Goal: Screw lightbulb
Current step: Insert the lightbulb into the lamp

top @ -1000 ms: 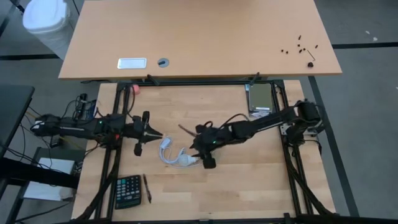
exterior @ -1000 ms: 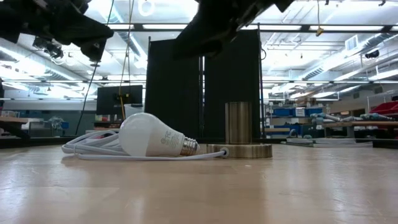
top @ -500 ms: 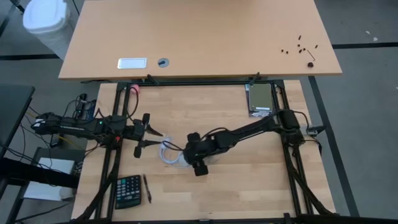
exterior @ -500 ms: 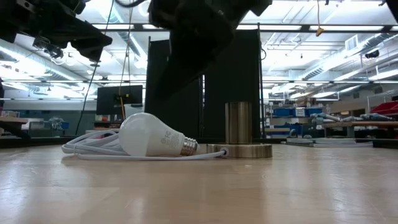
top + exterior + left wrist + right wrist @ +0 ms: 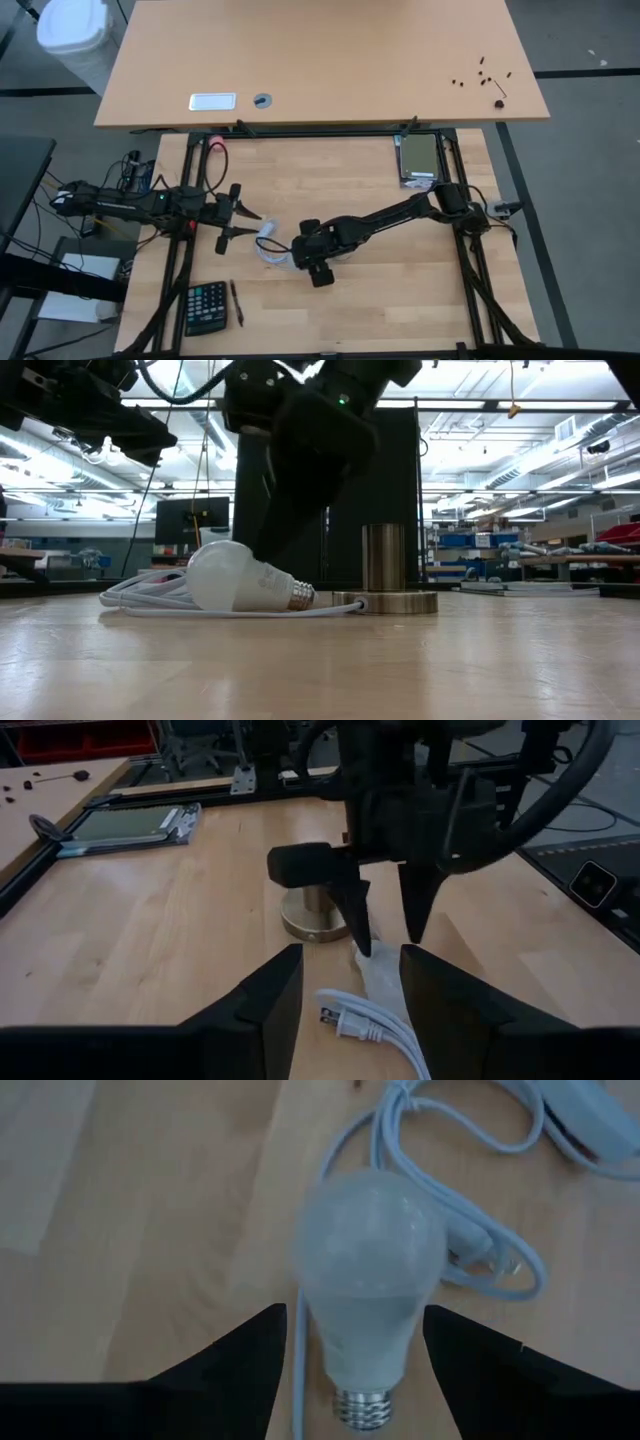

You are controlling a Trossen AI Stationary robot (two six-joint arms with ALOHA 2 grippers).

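My right gripper should hold the lightbulb by its tapering neck (image 5: 366, 1338) next, so that the white lightbulb's metal screw base (image 5: 362, 1409) stays free for screwing.
The white lightbulb (image 5: 368, 1270) lies on its side on the wooden table, globe and screw base (image 5: 300, 596) both resting on the wood. My right gripper (image 5: 355, 1310) points steeply down over it, open. Its fingers stand on either side of the bulb's tapering neck with a gap showing at each side; the left wrist view shows them above the bulb (image 5: 385, 975). My left gripper (image 5: 350, 952) hangs open at the table's left, aimed toward the bulb, with nothing between its fingers (image 5: 245, 218).
A metal disc with an upright cylinder (image 5: 385, 575) stands just to the right of the bulb's screw end. A white cord (image 5: 150, 596) with its plug (image 5: 335, 1020) and a white socket piece (image 5: 590, 1120) lie around the bulb. A calculator (image 5: 206, 305) and pen (image 5: 236, 302) lie near the front left.
My right gripper has moved toward the table's left and down onto the bulb, tipping to point more steeply down, and its fingers have spread wider. My left gripper has opened while staying in place.
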